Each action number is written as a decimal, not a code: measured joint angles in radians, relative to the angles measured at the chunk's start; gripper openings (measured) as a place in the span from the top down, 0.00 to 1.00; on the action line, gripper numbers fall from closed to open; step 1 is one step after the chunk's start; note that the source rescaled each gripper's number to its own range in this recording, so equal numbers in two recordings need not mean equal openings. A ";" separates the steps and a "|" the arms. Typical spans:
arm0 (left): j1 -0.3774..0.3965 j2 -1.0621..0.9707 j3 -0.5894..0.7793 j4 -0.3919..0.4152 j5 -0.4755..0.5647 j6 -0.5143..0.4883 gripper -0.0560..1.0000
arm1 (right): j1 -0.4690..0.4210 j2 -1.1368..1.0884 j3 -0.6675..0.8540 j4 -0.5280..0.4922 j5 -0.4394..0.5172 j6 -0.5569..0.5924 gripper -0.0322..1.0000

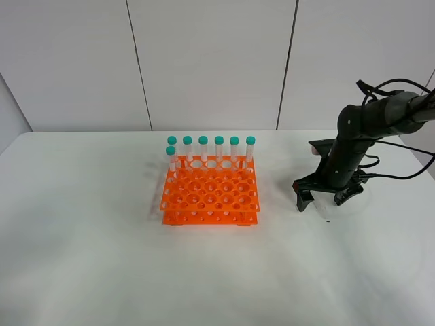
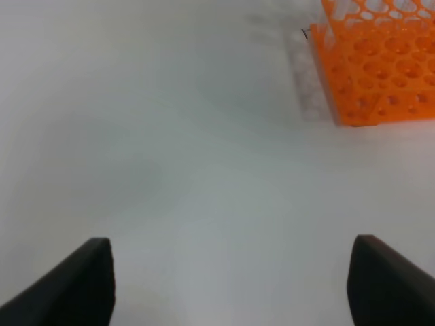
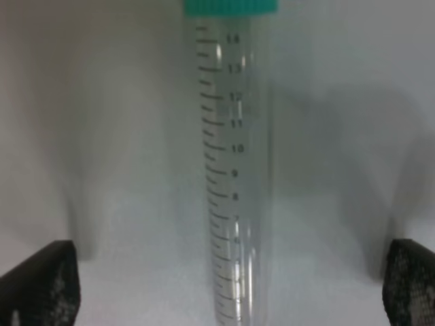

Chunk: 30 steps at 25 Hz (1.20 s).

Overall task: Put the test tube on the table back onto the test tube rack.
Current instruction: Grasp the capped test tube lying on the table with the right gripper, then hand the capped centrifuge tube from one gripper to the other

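Observation:
My right gripper should close now, because its fingers reach down on both sides of the test tube's body [image 3: 236, 224] and meet the shadows on the table. It would hold the test tube [image 3: 228, 170].
The test tube [image 3: 228, 170], clear with a printed scale and a teal-green cap, lies flat on the white table [image 1: 102, 258]. In the exterior high view it shows only faintly [image 1: 325, 211] under my right gripper [image 1: 321, 202]. The right gripper [image 3: 224, 288] is open, low over the tube, with one finger on each side and no touch visible. The orange test tube rack [image 1: 211, 193] stands mid-table, well left of that gripper. My left gripper [image 2: 231, 285] is open and empty over bare table, with a rack corner [image 2: 380, 61] ahead of it.
Several identical teal-capped tubes [image 1: 219, 148] stand upright along the rack's back row, with one more [image 1: 171, 157] at the left of the second row. The rack's other holes are empty. Cables [image 1: 394, 170] trail behind the right arm.

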 joint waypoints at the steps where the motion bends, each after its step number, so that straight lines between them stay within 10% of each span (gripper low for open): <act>1: 0.000 0.000 0.000 0.000 0.000 0.000 0.00 | 0.000 0.001 0.000 0.000 0.000 0.000 0.02; 6: 0.000 0.000 0.000 0.000 0.000 0.000 0.00 | 0.000 0.001 0.000 -0.002 -0.001 0.000 0.11; 13: 0.000 0.000 0.000 0.000 0.000 0.000 0.00 | 0.000 0.001 0.000 -0.023 -0.003 0.001 0.97; 30: 0.000 0.000 0.000 0.000 0.000 0.000 0.00 | 0.000 -0.255 -0.024 -0.075 0.175 -0.010 0.94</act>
